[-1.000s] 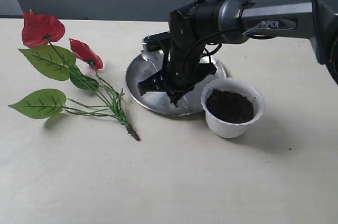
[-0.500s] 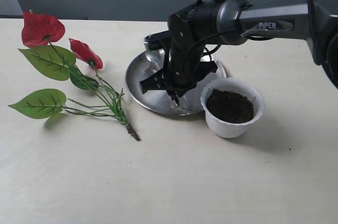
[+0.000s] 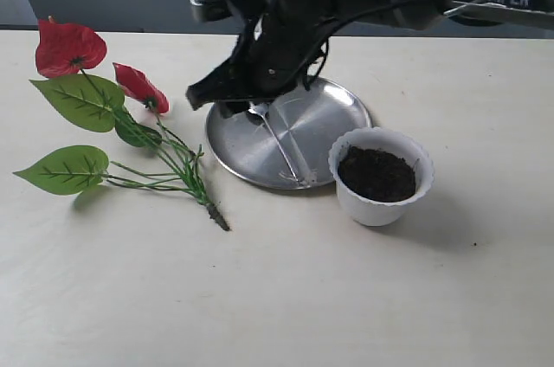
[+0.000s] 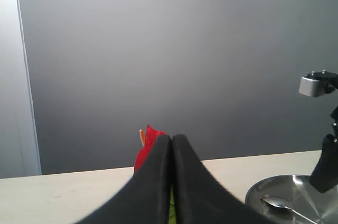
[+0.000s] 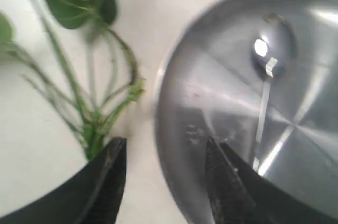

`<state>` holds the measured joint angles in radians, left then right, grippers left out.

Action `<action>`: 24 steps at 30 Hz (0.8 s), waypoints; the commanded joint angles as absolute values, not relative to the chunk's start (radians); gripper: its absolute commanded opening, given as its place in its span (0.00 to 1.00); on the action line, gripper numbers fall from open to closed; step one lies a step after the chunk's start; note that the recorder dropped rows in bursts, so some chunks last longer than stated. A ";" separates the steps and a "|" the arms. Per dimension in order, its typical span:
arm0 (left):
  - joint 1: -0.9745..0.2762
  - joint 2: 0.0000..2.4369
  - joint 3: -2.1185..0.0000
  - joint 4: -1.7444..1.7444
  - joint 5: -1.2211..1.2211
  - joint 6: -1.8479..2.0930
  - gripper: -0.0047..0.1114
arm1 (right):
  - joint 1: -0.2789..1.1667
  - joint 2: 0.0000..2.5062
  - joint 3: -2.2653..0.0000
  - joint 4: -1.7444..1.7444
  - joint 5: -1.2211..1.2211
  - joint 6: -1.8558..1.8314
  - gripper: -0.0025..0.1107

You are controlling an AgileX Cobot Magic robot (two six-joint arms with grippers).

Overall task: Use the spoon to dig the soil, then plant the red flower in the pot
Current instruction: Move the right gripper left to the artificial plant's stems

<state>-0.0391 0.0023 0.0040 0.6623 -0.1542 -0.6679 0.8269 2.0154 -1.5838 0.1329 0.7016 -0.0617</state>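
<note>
My right gripper next needs to grab the flower's bundled green stems to plant the red flower (image 3: 67,45) in the pot's soil.
The spoon (image 3: 279,142) lies loose in a round steel plate (image 3: 333,112), its bowl toward the plate's far left. My right gripper (image 3: 227,106) hangs open above the plate's left edge, holding nothing; in the right wrist view it (image 5: 165,147) straddles the plate's rim (image 5: 163,102), with the spoon (image 5: 264,102) off to one side and the flower's green stems (image 5: 90,108) on the other. The red flower (image 3: 67,45) lies flat on the table at left. The white pot (image 3: 372,207) holds dark soil (image 3: 376,173). My left gripper (image 4: 171,138) is shut and empty, with a red bloom (image 4: 145,150) behind it.
The flower's leaves and stems (image 3: 164,159) spread between the plate and the table's left side. The plate touches or nearly touches the pot's left wall. A grey wall stands behind the table. The left wrist view shows the plate (image 4: 280,189) with the spoon (image 4: 275,202).
My right arm has risen from low over the plate's near side and swung up and to the left. The spoon, hidden under the gripper before, now lies uncovered in the plate.
</note>
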 commanded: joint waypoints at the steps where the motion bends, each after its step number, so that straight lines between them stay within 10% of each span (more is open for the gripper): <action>1: -0.044 0.000 0.000 0.659 -0.158 -0.670 0.04 | 0.880 2.059 -1.674 0.228 0.749 -0.237 0.42; 24: -0.044 0.000 0.000 0.659 -0.156 -0.670 0.04 | 1.040 2.330 -1.961 -0.048 0.843 -0.150 0.47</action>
